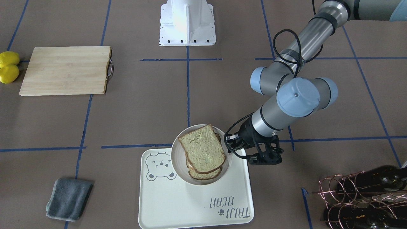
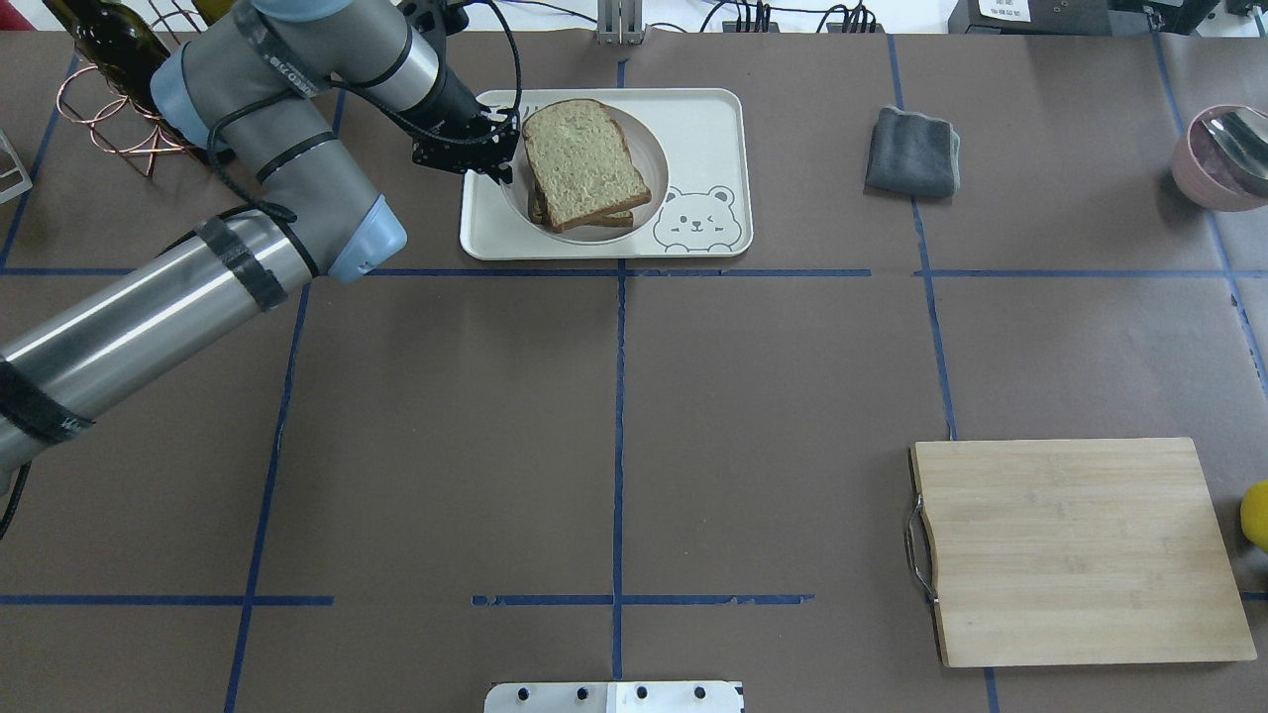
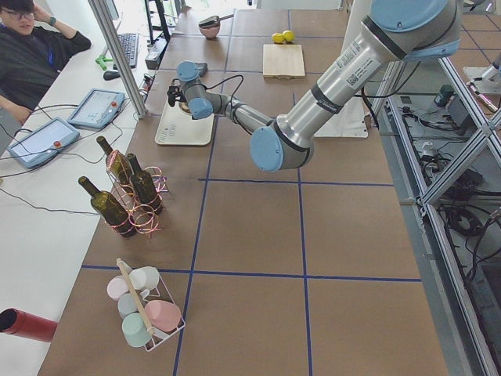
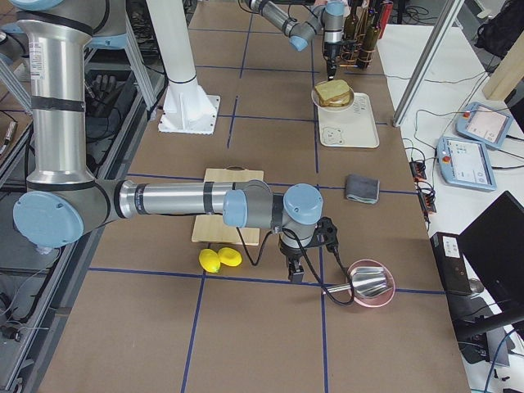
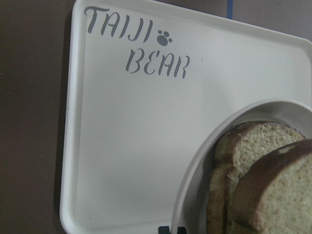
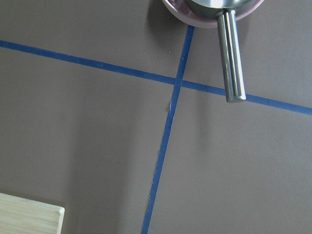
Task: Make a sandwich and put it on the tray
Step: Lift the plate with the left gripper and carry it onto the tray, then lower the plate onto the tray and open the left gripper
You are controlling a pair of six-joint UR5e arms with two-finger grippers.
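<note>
The white plate's edge [image 1: 191, 128] juts past the cream tray's rim [image 1: 162, 149], so my left gripper should move the plate toward the lettering before releasing it.
The sandwich [image 1: 203, 151] is two speckled bread slices with brown crusts, stacked on a small round white plate [image 1: 176, 165]. The egg is hidden between the slices. My left gripper [image 1: 230, 145] is shut on the plate's rim and holds the plate over the cream tray [image 1: 178, 206]. The overhead view shows the gripper [image 2: 495, 149], sandwich [image 2: 584, 158] and tray [image 2: 703, 129]. The left wrist view shows the tray [image 5: 126, 146], plate rim [image 5: 195, 165] and bread [image 5: 263, 180]. My right gripper [image 4: 295, 270] hangs near the pink bowl; I cannot tell if it is open.
A wooden cutting board [image 2: 1075, 550] lies at the near right, with two lemons [image 1: 9, 66] beside it. A grey cloth [image 2: 911, 151] lies right of the tray. A pink bowl with a metal scoop [image 2: 1218, 153] stands far right. A bottle rack [image 1: 362, 197] stands left of the tray.
</note>
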